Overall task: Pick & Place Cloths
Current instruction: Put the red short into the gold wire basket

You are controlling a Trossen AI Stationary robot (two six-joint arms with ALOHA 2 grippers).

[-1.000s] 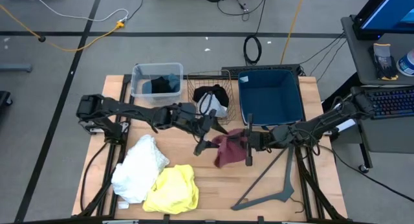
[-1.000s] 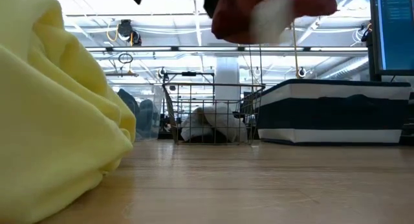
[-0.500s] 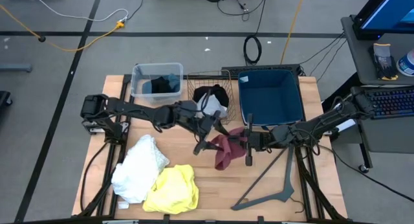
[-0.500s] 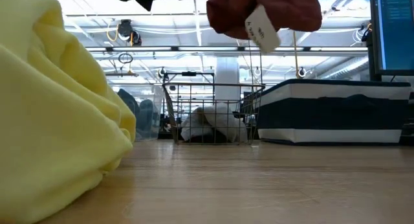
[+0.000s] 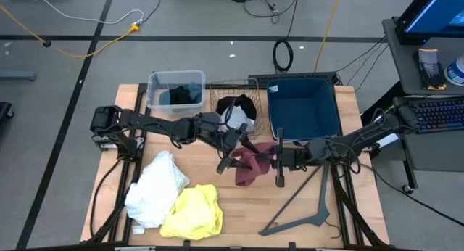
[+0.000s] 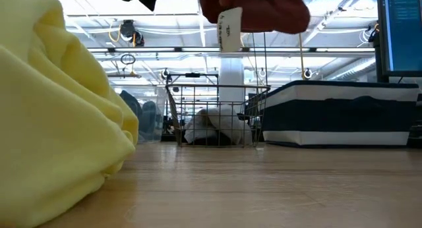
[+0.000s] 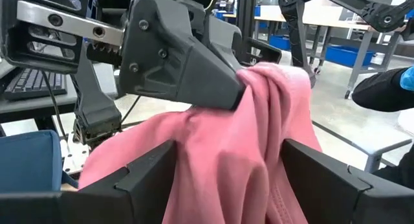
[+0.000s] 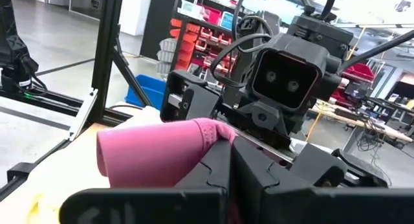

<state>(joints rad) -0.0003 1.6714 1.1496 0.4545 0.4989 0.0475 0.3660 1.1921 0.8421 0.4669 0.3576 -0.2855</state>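
The maroon cloth should go in the wire basket, so my left gripper should next grab the cloth by its hanging folds.
A maroon cloth hangs in the air over the middle of the table, between my two grippers. My right gripper reaches in level from the table's right and is shut on it. My left gripper comes level from the left. It is open, with one finger on each side of the cloth. In the low view the cloth hangs well above the tabletop, and a white tag dangles below it. A white cloth and a yellow cloth lie on the table at the near left. My right gripper pinches a bunched fold at the top of the maroon cloth between its two shut fingers, coming level from the table's right. The cloth hangs slack below the fingers, clear of the table. My left gripper has the cloth between its open fingers; I cannot tell whether they touch it.
A dark grey hanger lies on the table at the near right. Along the far edge stand a clear bin with dark cloths, a wire basket with white and black cloths, and a blue bin.
The hanging maroon cloth has shifted a little toward the table's left. Its white tag has swung from the right side across to the left and now hangs face-on. My left gripper has tipped slightly at the wrist while staying in place.
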